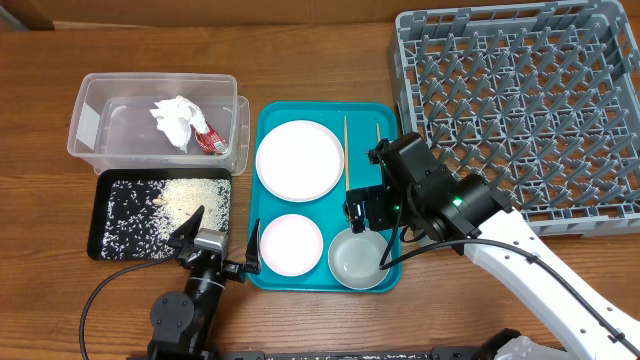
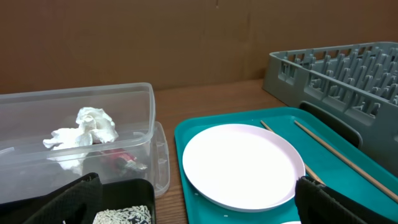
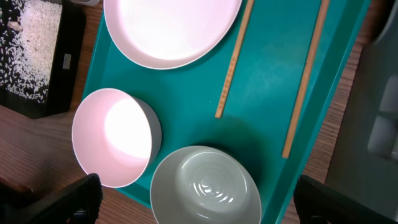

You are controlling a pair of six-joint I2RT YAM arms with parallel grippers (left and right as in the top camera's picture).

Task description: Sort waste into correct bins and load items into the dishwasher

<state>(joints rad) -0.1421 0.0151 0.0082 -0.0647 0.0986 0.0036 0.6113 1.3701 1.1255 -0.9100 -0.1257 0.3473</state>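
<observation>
My right gripper grabs the pale grey bowl (image 1: 355,262) by its rim on the dish rack side next, leaving the bowl's body free to load.
A crumpled white napkin (image 1: 175,120) and a red foil packet (image 1: 210,140) lie in the clear tub (image 1: 95,100). White rice grains (image 1: 165,205) lie scattered in the black tray (image 1: 100,250). On the teal tray (image 1: 270,115) sit a large white plate (image 1: 299,159), a pinkish-white bowl (image 1: 290,244), a pale grey bowl (image 1: 355,262) and two chopsticks (image 1: 346,150). The grey dish rack (image 1: 520,100) stands at the right. My right gripper (image 1: 372,225) is open just above the grey bowl (image 3: 205,186). My left gripper (image 1: 226,225) is open and empty between the black tray and the teal tray.
The dish rack's near corner (image 1: 410,120) stands close behind my right wrist. The tub's loose lid edge (image 1: 241,135) leans beside the teal tray. A brown cardboard wall (image 2: 186,37) runs behind the table.
</observation>
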